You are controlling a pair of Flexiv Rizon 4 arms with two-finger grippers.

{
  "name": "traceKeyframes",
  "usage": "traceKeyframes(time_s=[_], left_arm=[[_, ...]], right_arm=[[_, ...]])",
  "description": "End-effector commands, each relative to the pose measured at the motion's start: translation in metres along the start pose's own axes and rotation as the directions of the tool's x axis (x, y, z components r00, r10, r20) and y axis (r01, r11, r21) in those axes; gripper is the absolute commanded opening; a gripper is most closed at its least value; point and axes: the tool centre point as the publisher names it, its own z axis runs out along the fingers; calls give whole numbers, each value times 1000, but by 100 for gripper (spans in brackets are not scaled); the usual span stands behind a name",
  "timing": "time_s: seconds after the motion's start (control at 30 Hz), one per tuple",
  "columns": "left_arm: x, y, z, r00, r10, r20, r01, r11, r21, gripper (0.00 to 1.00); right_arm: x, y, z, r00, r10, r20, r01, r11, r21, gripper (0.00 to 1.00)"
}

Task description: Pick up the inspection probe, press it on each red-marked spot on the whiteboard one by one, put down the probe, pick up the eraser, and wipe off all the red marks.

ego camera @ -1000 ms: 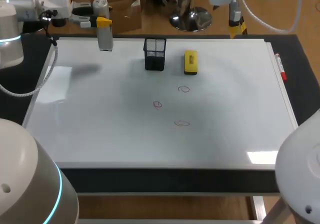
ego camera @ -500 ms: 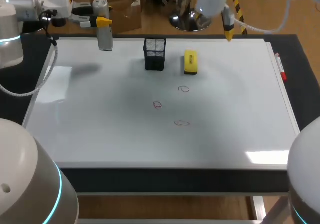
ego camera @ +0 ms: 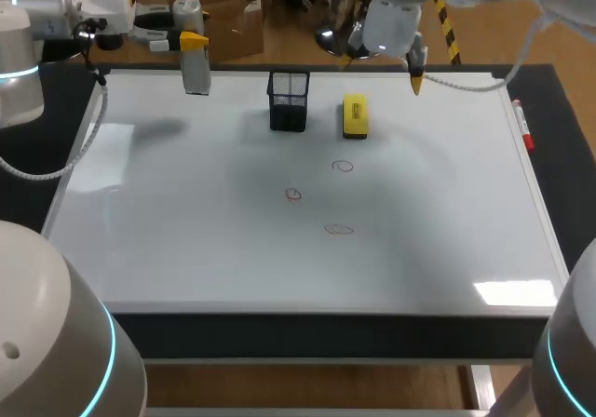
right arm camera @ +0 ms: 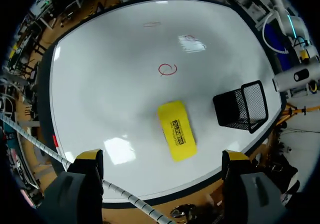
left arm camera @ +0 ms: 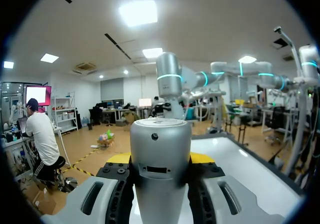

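Note:
The yellow eraser should wipe the red marks off the whiteboard, so next I need to grab it by its long sides with my right gripper.
The grey cylindrical probe hangs above the far left edge of the whiteboard, with my left gripper shut on its upper part. The left wrist view shows the probe clamped between the yellow tips of the left gripper. The yellow eraser lies flat near the far edge. Three red marks sit mid-board. My right gripper hovers wide open just behind the eraser. In the right wrist view the eraser lies below, between the right gripper's spread fingers.
A black mesh pen holder stands just left of the eraser, also visible in the right wrist view. A red marker lies on the board's right rim. A white cable runs past the right gripper's finger.
My right arm has swung left and down to hover behind the eraser. The left arm and the probe have stayed put.

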Motion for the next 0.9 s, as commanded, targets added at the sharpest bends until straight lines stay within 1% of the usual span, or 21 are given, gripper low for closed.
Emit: traceKeyframes(time_s=[0.03,0.1,0.17,0.23,0.4,0.53,0.7,0.9], left_arm=[[0,-1,0,1000,0,-1,0,1000,0,0],[0,-1,0,1000,0,-1,0,1000,0,0],[0,-1,0,1000,0,-1,0,1000,0,0],[0,-1,0,1000,0,-1,0,1000,0,0],[0,-1,0,1000,0,-1,0,1000,0,0],[0,-1,0,1000,0,-1,0,1000,0,0],[0,-1,0,1000,0,-1,0,1000,0,0],[0,-1,0,1000,0,-1,0,1000,0,0]], right_arm=[[-12,-8,8,997,-30,-78,29,999,-18,100],[-13,-5,10,996,-48,-73,48,999,-11,100],[-16,-1,15,993,-62,-96,64,998,11,100],[-17,1,19,993,-70,-91,71,997,5,100],[-21,8,31,990,-88,-109,88,996,-3,100],[-20,11,42,987,-108,-123,107,994,-16,100],[-21,15,51,983,-139,-121,137,990,-25,100],[-21,16,60,983,-145,-112,141,989,-35,100]])
